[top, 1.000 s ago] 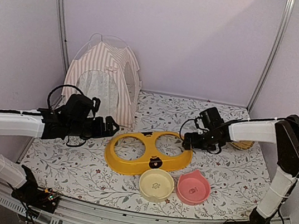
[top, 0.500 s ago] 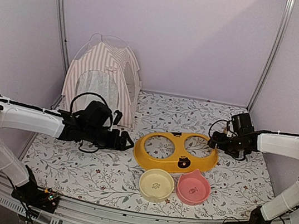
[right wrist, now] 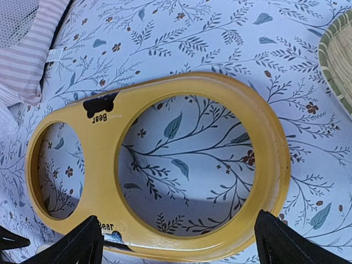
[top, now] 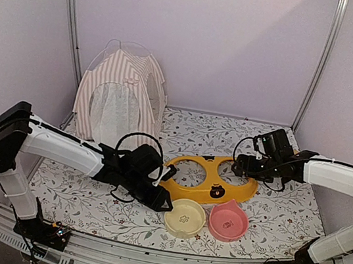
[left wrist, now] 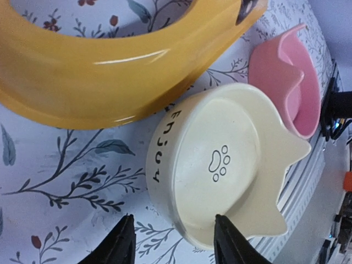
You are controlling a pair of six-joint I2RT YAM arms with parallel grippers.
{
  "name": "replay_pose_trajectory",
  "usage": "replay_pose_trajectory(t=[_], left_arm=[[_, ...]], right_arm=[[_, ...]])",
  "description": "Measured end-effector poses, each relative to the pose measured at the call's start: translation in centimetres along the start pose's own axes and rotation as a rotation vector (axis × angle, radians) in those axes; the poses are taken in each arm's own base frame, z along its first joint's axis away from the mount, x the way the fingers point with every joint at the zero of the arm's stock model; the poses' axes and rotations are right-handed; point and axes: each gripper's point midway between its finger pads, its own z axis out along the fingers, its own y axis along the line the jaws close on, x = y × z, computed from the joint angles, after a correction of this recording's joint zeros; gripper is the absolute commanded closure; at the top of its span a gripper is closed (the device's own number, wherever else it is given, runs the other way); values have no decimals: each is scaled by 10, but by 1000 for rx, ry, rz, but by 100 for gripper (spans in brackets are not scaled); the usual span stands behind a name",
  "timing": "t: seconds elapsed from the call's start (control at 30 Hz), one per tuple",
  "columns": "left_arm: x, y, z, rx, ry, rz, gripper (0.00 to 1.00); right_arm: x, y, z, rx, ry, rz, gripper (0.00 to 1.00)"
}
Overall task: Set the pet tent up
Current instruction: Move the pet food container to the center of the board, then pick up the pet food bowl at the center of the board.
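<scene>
The pink bowl should be grabbed by its rim [top: 227, 236] once my right gripper reaches it, so the bowl's base stays free to settle into the yellow bowl stand.
The pet tent [top: 122, 94], pink-and-white striped with white mesh panels, stands upright at the back left; a corner of it shows in the right wrist view [right wrist: 25, 52]. My left gripper [top: 164, 204] [left wrist: 174, 234] is low at the cream bowl [left wrist: 220, 165] [top: 184, 217]. Its jaws are apart and straddle the bowl's near wall without touching it. My right gripper [top: 241, 165] [right wrist: 177, 234] hangs wide open over the right ring of the yellow bowl stand [right wrist: 99, 181] [top: 217, 190], holding nothing. Both grippers are well away from the tent.
A pink bowl [top: 228, 221] [left wrist: 300, 82] sits right of the cream one, near the table's front edge. A woven dish [right wrist: 338, 60] lies at the right. Floral cloth [top: 87, 198] covers the table; walls and metal posts close in the back and sides.
The left arm swung from beside the tent forward and right to the cream bowl, its jaws narrowing. The yellow stand shifted right. The right gripper moved right, then back over the stand's right ring.
</scene>
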Motion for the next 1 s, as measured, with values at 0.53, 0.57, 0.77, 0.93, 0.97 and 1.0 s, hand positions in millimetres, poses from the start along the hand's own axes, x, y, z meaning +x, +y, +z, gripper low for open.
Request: replay_pose_trajectory(t=[0.53,0.57,0.77,0.93,0.97,1.0], left_arm=[[7,-11,37,-155,86,102,100],[6,-11,37,-160,83,103,100],[-7,-9,16,-186,40,97,100],[-52,-12,-19,-172,-74,70,100],[-66,-9,-26,-174,-106,59,100],[-78,-7,-32,-178,-132,52,100]], right_arm=[[52,-1,-23,-5,48,40,16],[60,-5,-24,-4,59,55,16],[92,-20,-33,-3,107,124,18],[100,-21,-46,-29,107,162,19],[102,-20,-49,-38,107,167,19],[105,-20,-51,-44,109,171,19]])
